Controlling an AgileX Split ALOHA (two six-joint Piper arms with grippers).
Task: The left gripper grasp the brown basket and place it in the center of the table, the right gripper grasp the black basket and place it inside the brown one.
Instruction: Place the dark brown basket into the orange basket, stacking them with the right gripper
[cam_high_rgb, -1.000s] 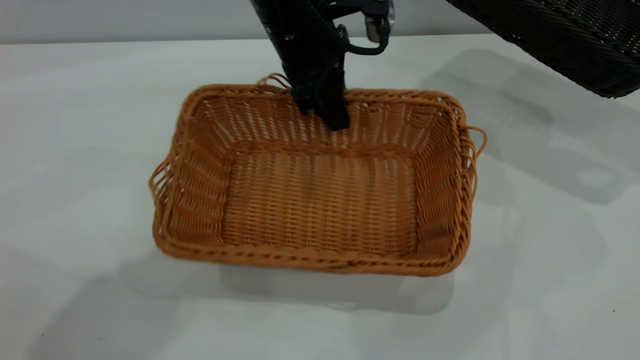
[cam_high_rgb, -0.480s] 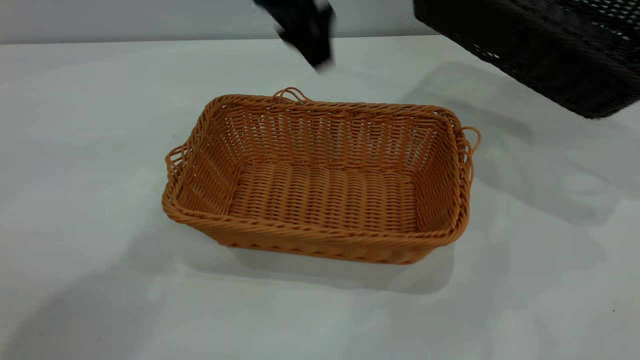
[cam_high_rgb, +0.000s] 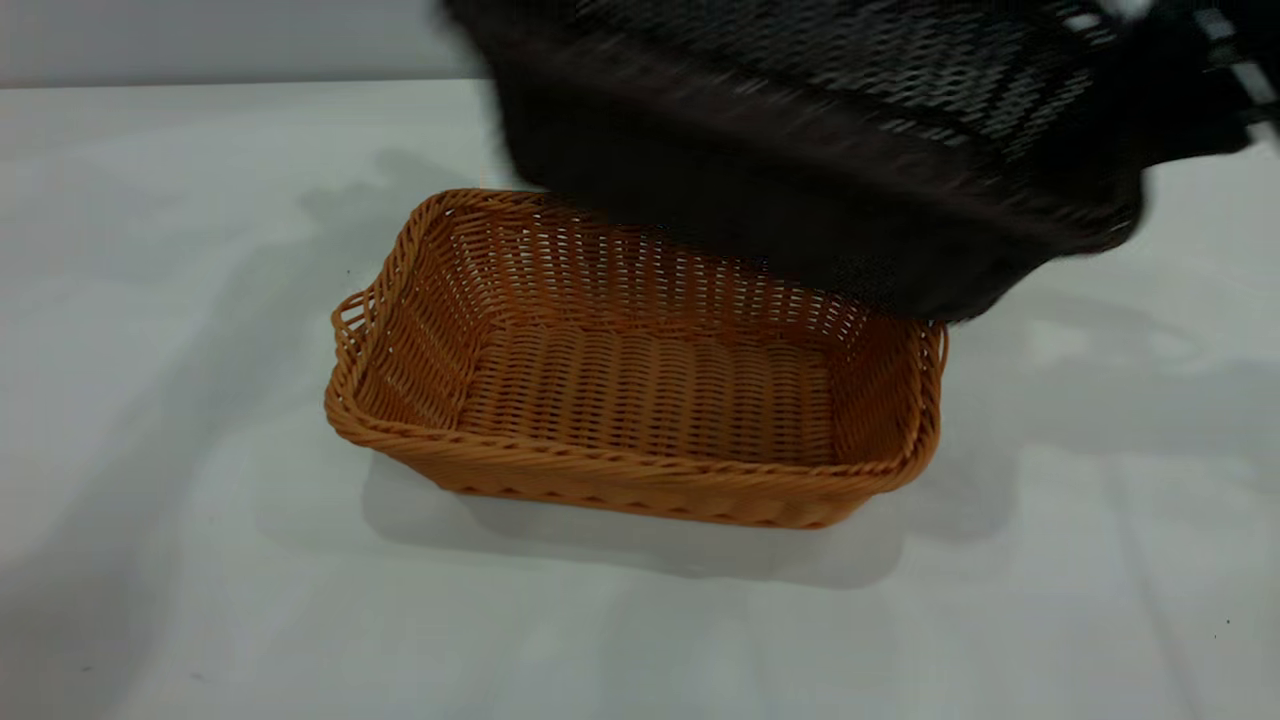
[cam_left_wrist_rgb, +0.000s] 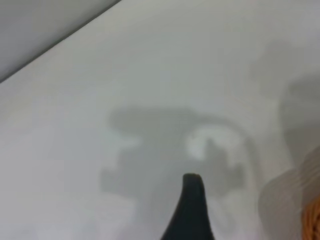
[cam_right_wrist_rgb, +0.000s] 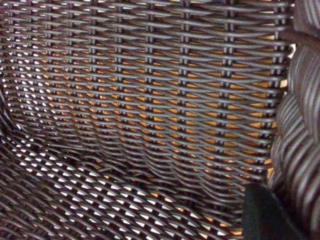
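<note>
The black basket is hanging tilted above the far rim of the brown basket. My right gripper should lower the black basket about 6 cm and move it about 6 cm across, toward the middle of the brown basket, before it lets go.
The brown basket (cam_high_rgb: 640, 400) stands flat on the table (cam_high_rgb: 200, 300), near its middle, with nothing in it. The black basket (cam_high_rgb: 800, 150) hangs tilted in the air over the brown basket's far right part and hides its far rim. My right gripper (cam_right_wrist_rgb: 285, 200) is shut on the black basket's braided rim (cam_right_wrist_rgb: 305, 125), with one finger (cam_right_wrist_rgb: 265, 215) inside the basket; orange weave shows through its mesh. My left gripper (cam_left_wrist_rgb: 245, 200) is open and empty above bare table, with one black fingertip (cam_left_wrist_rgb: 192, 192) in view. A sliver of the brown basket (cam_left_wrist_rgb: 314, 220) lies beside it.
Bare table (cam_high_rgb: 1100, 600) lies all round the brown basket. The table's far edge (cam_high_rgb: 200, 85) meets a grey wall. Shadows of the arms and the black basket fall on the tabletop.
My left gripper let go of the brown basket's far rim and rose out of the exterior view. The brown basket settled flat. The black basket moved left, over the brown one.
</note>
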